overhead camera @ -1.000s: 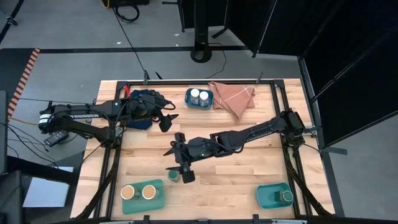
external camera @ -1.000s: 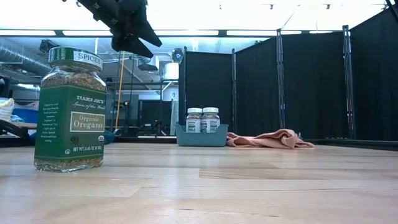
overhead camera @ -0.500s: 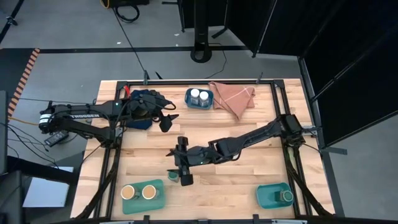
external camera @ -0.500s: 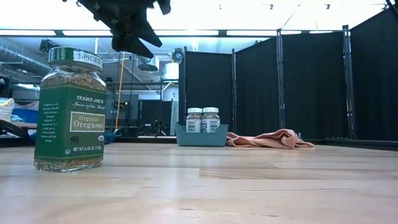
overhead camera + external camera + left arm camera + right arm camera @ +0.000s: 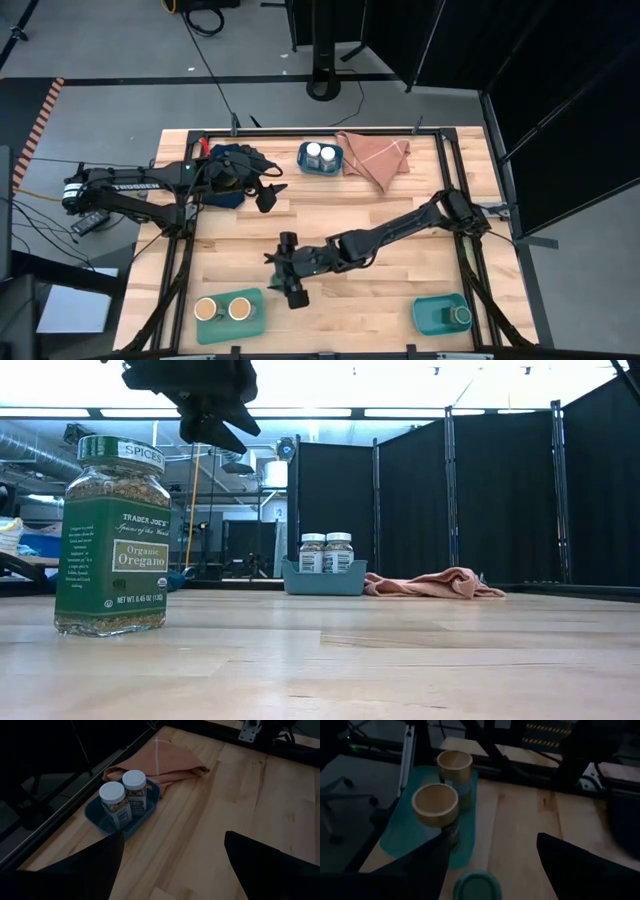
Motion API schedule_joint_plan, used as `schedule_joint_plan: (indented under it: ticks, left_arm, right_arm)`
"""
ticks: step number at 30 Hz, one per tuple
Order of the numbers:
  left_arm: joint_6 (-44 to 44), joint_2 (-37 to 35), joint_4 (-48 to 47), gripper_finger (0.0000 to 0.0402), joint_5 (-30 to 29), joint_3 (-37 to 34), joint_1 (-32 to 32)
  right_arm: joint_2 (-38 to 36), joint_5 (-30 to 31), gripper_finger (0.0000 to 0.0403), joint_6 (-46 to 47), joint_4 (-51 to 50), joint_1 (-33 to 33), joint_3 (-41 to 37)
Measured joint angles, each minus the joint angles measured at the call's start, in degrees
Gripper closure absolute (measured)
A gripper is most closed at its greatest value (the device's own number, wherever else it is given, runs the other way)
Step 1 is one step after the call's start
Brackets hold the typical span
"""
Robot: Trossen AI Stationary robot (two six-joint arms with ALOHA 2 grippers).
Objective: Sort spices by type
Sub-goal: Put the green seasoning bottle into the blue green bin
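Observation:
My right gripper is to place the oregano jar beside the other green-lidded jar (image 5: 460, 314), so next it should grab the oregano jar by its body under the lid (image 5: 276, 283).
A green-lidded oregano jar (image 5: 112, 535) stands upright on its base on the table, front left of centre. Its lid shows in the right wrist view (image 5: 472, 887). My right gripper (image 5: 288, 272) hovers above it, open, with a finger on either side and touching nothing; it also shows in the low view (image 5: 205, 400). My left gripper (image 5: 266, 194) waits open and empty at the far left, also shown in its wrist view (image 5: 170, 865). Two tan-lidded jars (image 5: 445, 785) stand in a teal tray (image 5: 222, 310). Two white-lidded jars (image 5: 122, 795) stand in a blue tray (image 5: 320, 156). Another green-lidded jar (image 5: 460, 316) stands in a teal tray at the front right.
A pink folded cloth (image 5: 375, 155) lies at the far edge, right of the blue tray. A dark blue cloth (image 5: 235, 163) lies at the far left under my left arm. Bare wood lies between the trays in the table's middle and right.
My right gripper has moved toward the table's near edge and come over the green-lidded jar, turning somewhat as it went. The jar has stayed where it was.

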Motion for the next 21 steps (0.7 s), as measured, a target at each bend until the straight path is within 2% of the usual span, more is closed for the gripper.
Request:
schedule_joint_plan:
  ticks: [10,21]
  left_arm:
    - [0.0,0.0,0.2,0.0051,0.0,0.0,0.0]
    - [0.0,0.0,0.1,0.0051,0.0,0.0,0.0]
  right_arm:
    - [4.6,-0.9,0.0096,6.0,2.0,0.5,0.0]
    - [5.6,-0.9,0.0099,6.0,-1.9,0.3,0.0]
